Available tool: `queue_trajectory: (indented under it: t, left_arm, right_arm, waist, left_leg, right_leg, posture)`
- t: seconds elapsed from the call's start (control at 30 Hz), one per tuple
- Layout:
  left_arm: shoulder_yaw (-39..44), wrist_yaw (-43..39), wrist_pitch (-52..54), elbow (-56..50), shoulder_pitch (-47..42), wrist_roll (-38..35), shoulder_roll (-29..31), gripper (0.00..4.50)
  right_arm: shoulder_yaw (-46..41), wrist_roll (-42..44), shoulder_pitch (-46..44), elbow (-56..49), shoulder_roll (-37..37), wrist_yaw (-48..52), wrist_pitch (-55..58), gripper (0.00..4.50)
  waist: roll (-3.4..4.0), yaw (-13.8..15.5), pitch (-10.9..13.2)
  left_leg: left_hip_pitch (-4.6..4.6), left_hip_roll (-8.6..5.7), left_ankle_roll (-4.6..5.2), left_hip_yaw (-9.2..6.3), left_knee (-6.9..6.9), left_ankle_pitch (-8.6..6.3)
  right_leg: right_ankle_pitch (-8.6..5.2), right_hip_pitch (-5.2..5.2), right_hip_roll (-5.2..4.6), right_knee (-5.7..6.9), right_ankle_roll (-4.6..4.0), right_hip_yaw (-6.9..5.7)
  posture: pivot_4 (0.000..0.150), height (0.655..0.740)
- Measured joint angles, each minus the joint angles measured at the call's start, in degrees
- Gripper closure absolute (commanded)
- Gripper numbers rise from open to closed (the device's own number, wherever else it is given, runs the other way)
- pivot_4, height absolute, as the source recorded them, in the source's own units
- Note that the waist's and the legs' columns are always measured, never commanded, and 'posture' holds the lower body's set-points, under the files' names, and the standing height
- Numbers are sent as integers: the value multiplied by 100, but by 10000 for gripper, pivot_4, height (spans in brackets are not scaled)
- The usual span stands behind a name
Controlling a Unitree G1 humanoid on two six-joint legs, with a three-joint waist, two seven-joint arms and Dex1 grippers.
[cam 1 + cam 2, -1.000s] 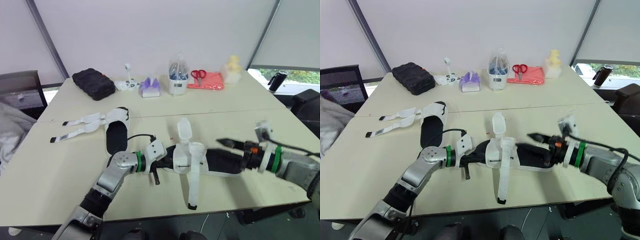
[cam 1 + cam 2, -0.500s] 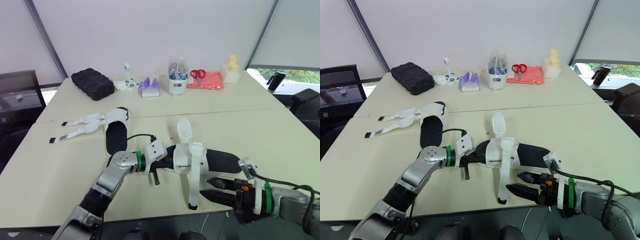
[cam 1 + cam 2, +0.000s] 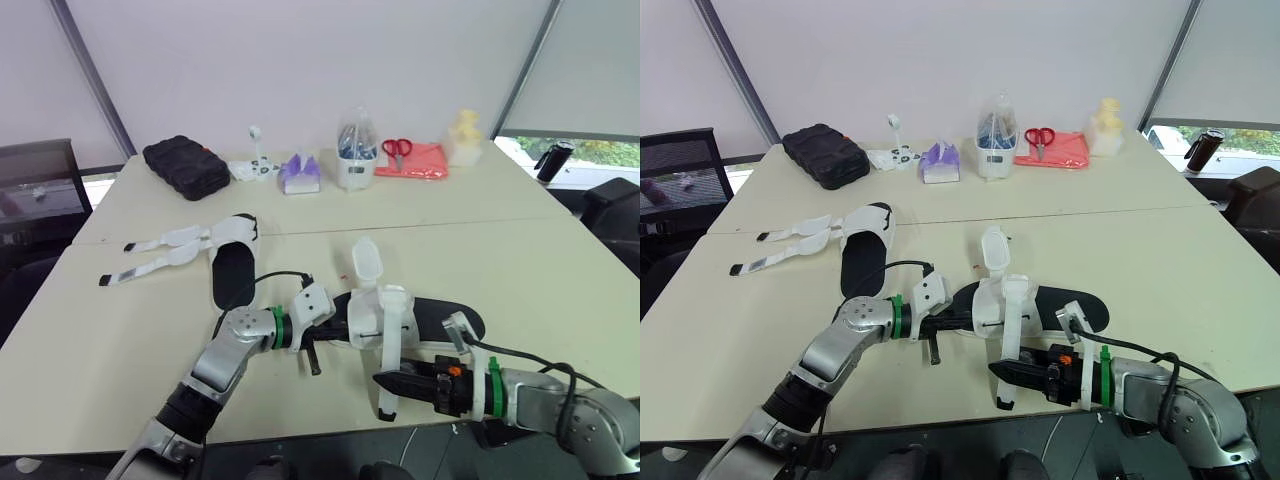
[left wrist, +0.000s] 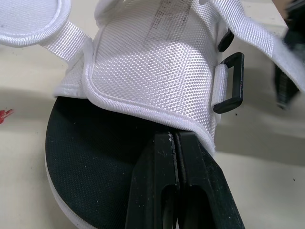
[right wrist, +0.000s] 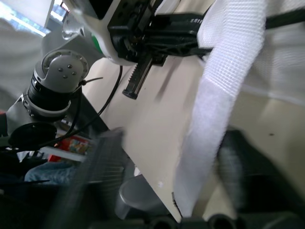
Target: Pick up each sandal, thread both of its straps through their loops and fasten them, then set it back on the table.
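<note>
The white strap's free tip (image 3: pixel 387 411) reaches out past the sole while the rest of the strap lies slack across the sandal (image 3: pixel 392 325), so my right gripper should pinch that tip next.
The near sandal (image 3: pixel 440 320), black-soled with white straps, lies by the table's front edge. My left gripper (image 3: pixel 330 328) is shut and rests on its footbed (image 4: pixel 95 157), with the tips at the hem of the white upper (image 4: pixel 152 62) and a black loop (image 4: pixel 232 83) beside it. One long strap (image 3: pixel 388 365) hangs forward off the sandal's side over the tabletop. My right gripper (image 3: pixel 388 381) lies low at the strap's free end. Its blurred fingers (image 5: pixel 95 167) stand apart on either side of the strap (image 5: pixel 209 109). The second sandal (image 3: pixel 232 268) lies further back on the left with both straps (image 3: pixel 160 250) spread out.
Along the far side of the table (image 3: pixel 520 240) stand a black case (image 3: pixel 186 166), a small purple pack (image 3: pixel 298 173), a clear container (image 3: pixel 356 155), red scissors on a red cloth (image 3: pixel 410 158) and a pale yellow object (image 3: pixel 463 135). The front edge is just in front of the right gripper.
My right arm swung from the sandal's heel down to the front edge and reached in to the hanging strap, its fingers coming closer together. The left gripper stayed put.
</note>
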Motion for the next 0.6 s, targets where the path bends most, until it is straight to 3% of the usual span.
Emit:
queue_trajectory:
  t: [0.07, 0.1, 0.33, 0.5, 0.6]
  left_arm:
    - [-3, 22, 29, -29, 11, -2, -3, 45000]
    - [-2, 26, 35, -32, 11, -2, -1, 45000]
    - [0, 52, -2, -8, -8, 19, 12, 45000]
    - [-30, 139, -287, 339, -257, 194, -29, 45000]
    - [-35, 155, -389, 390, -278, 228, -66, 45000]
  right_arm:
    - [32, -6, -19, 26, 22, -23, 3, 43230]
    - [28, -7, -29, 27, 10, -23, 10, 44284]
    - [-343, 511, -508, 41, -355, 34, 450, 44284]
    - [-675, 768, -2102, 980, -636, 169, 656, 44284]
    - [-607, 649, -2550, 1557, -622, 292, 663, 44284]
  waist:
    - [0, 5, 0]
    - [0, 1, 0]
    - [-1, -2, 0]
    - [-3, -2, 1]
    - [-4, 4, 1]
  left_leg:
    - [0, 0, 0, 0, 0, 0]
    - [0, 0, 0, 0, 0, 0]
    - [-1, 0, 0, 5, 1, 0]
    - [-3, 1, 0, 11, 4, 0]
    - [-17, 1, 11, 11, 2, -6]
  right_leg:
    - [0, 0, 0, 0, 0, 0]
    - [0, 0, 0, 0, 0, 0]
    - [0, -3, -1, 0, -1, 0]
    - [5, -8, 2, -4, -12, 0]
    - [13, -17, 2, -9, 5, 1]
  posture:
    - [1500, 7400]
    - [1500, 7400]
    - [1500, 7400]
    - [1500, 7400]
    - [1500, 7400]
